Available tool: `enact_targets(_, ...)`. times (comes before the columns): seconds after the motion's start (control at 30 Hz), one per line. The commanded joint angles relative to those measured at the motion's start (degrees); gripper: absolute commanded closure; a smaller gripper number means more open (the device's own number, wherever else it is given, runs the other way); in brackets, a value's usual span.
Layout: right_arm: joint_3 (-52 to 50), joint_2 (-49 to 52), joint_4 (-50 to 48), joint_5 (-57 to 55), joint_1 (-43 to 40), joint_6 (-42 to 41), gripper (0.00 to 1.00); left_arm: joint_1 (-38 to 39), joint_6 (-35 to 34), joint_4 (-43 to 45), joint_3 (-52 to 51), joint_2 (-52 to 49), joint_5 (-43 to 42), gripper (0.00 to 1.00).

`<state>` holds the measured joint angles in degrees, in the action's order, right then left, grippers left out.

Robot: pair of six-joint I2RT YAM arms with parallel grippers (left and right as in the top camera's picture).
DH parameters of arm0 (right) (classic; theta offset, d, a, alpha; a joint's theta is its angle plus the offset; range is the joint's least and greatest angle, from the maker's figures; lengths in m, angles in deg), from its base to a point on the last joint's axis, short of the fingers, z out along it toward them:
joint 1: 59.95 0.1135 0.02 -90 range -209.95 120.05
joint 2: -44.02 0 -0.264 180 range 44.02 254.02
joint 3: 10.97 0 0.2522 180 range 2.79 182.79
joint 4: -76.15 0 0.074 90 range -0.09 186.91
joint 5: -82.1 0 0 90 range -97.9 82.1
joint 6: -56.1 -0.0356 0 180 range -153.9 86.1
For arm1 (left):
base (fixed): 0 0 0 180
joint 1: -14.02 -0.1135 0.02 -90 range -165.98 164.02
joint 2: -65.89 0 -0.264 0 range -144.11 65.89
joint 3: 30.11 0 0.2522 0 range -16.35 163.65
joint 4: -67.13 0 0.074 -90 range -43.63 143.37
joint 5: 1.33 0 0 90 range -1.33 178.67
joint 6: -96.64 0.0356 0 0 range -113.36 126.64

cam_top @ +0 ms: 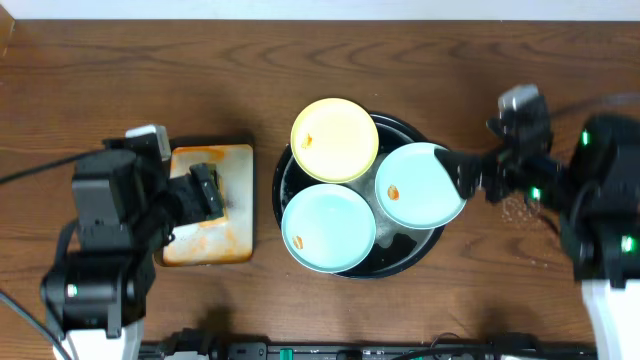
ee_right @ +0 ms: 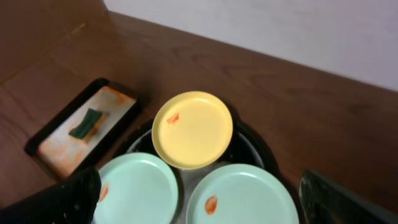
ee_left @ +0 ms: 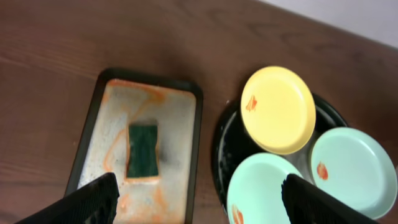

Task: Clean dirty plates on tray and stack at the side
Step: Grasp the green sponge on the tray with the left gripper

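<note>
My left gripper reaches the sponge next and pinches its dark green top [ee_left: 143,150] from above, leaving its bottom free to clean the dirty plates.
Three plates lie on the round black tray [cam_top: 400,122]: pale yellow [cam_top: 335,139] at the back, light blue [cam_top: 328,227] at the front, whitish mint [cam_top: 420,184] on the right. Each has a small orange smear. My right gripper [cam_top: 462,175] is open and empty over the mint plate's right edge; in the right wrist view its fingers [ee_right: 202,208] spread above the mint plate [ee_right: 249,193]. My left gripper [cam_top: 205,192] is open and empty above the stained rectangular tray, its fingers [ee_left: 202,205] wide apart.
A dark green sponge [ee_left: 142,149] lies on the orange-stained rectangular tray [cam_top: 215,240], left of the black tray. Bare wood tabletop [cam_top: 300,60] surrounds both trays. Small specks lie on the table near the right arm [cam_top: 515,208].
</note>
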<state>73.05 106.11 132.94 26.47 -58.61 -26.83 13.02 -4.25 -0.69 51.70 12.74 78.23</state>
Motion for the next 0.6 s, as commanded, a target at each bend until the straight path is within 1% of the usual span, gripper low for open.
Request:
enact_targets(0.0, 4.98, 4.85, 3.45, 3.08, -0.2, -3.96, 0.01, 0.17, 0.48, -2.29, 1.29, -2.54, -0.55, 0.15)
enact_targets(0.07, 5.07, 6.43, 3.72, 3.82, -0.2, -6.08, 0.01, 0.17, 0.15, -4.28, 1.29, -3.74, -1.03, 0.15)
enact_targets(0.1, 5.07, 7.15, 3.93, 3.82, -0.2, -6.21, 0.01, 0.17, 0.22, -5.16, 1.16, -4.37, -0.42, 0.0)
enact_targets(0.2, 5.07, 8.39, 5.07, 3.78, -0.2, -6.21, 0.01, 0.17, 0.26, -5.97, 0.07, -6.54, 1.57, 0.0)
enact_targets(0.3, 5.07, 8.7, 4.9, 3.58, -0.2, -6.21, 0.01, 0.17, -0.81, -7.63, -0.57, -10.47, 3.48, 0.01)
enact_targets(0.4, 5.07, 8.68, 5.46, 3.61, -0.2, -6.21, 0.01, 0.17, -1.01, -7.58, -1.01, -15.78, 7.39, 0.03)
enact_targets(0.47, 5.07, 8.7, 6.19, 3.58, -0.2, -6.23, 0.01, 0.15, -3.5, -7.3, -1.14, -20.06, 10.47, 0.03)
enact_targets(0.53, 5.07, 8.7, 6.99, 3.56, -0.2, -6.21, 0.01, 0.17, -4.24, -6.95, -1.16, -24.92, 10.95, 0.06)
enact_targets(0.57, 5.07, 8.7, 7.5, 3.5, -0.2, -6.21, 0.04, 0.15, -4.22, -6.62, -1.2, -27.56, 10.97, 0.1)
